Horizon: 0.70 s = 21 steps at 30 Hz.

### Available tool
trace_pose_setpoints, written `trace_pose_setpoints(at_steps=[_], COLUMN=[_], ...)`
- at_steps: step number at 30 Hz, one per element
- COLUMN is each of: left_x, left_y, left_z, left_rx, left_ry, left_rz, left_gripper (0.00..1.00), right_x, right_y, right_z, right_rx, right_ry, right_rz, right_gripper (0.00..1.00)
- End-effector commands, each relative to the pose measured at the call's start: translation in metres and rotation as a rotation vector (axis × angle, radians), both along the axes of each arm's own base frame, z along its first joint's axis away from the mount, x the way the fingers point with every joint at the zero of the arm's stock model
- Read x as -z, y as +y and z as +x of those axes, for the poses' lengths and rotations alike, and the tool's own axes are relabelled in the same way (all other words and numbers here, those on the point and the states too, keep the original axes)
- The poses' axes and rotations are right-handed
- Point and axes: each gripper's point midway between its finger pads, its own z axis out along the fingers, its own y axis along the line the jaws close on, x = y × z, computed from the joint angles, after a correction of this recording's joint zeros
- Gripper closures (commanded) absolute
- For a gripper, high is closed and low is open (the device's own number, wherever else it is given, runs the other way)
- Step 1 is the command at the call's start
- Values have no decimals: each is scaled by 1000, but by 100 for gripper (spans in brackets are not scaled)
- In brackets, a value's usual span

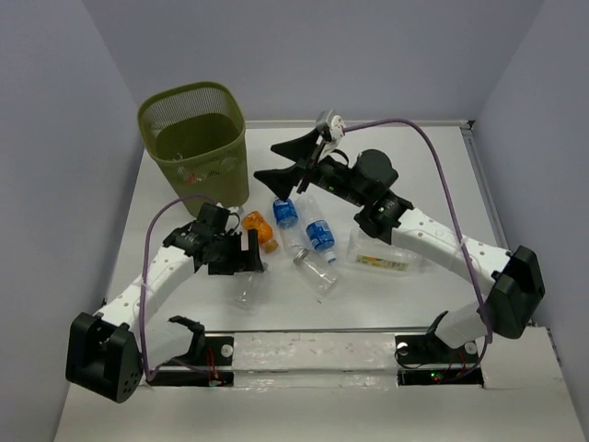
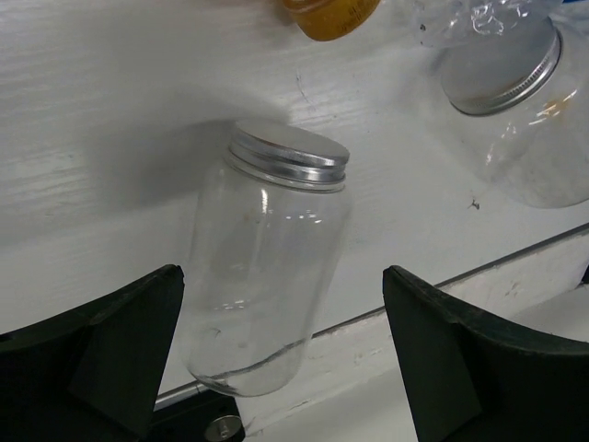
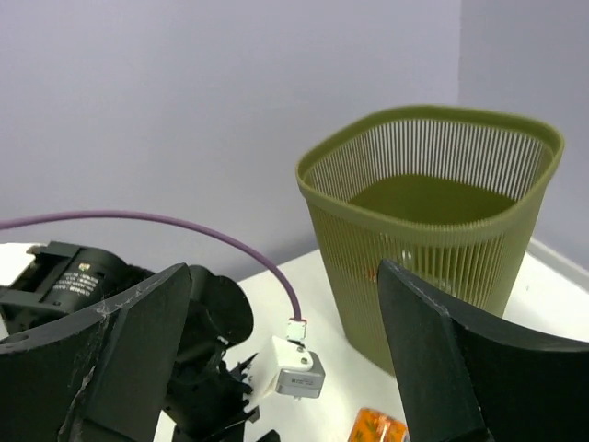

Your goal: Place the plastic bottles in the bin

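The jar is between my fingers but looks small below them, so my left gripper would miss the jar if it closed now. It needs to lower first, then close on the jar.
The olive-green mesh bin (image 1: 193,138) stands at the back left; it also shows in the right wrist view (image 3: 433,230). Two blue-labelled bottles (image 1: 286,212) (image 1: 319,235), an orange-labelled bottle (image 1: 260,228) and a squarish clear bottle (image 1: 382,253) lie mid-table. My left gripper (image 1: 247,267) is open, low over a clear jar with a silver lid (image 2: 267,267), which lies between the open fingers (image 2: 110,350) untouched. My right gripper (image 1: 283,161) is open and empty, raised to the right of the bin, pointing at it (image 3: 283,272).
A second clear jar with a metal lid (image 1: 313,272) lies right of the left gripper, also seen in the left wrist view (image 2: 525,110). The table's near edge strip (image 2: 414,313) runs just beyond the jar's base. The left arm's wrist camera (image 3: 299,368) shows below the right gripper.
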Motion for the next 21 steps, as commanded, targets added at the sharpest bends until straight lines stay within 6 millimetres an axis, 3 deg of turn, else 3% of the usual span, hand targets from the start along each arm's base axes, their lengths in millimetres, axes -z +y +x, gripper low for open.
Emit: trace_pose_setpoints(at_steps=[1,9,13,17,20,21], left_x=[0,27,39,47,49,46], left_y=[-18,-19,-21,-22,-24,-26], left_z=[-14,-32,-43,-47,-48,-45], left_rx=[105,135,168,197,209,212], left_ry=[32,133,186,243,246,238], left_rz=[-47,19,66,112,108,103], left_gripper=[1,1,1,2,12,22], right_x=[55,103,140,191,224,241], right_y=[1,-18,-27,-49,-68,-78], right_z=[4,-11,-15,-30,-41,-46], right_rx=[8,25,52,91,140,173], right_ry=[124,245,338,463,533,560], right_rz=[-37,-94,-177,-312,-421,-476], right_gripper=[13,10,9,8,8,8])
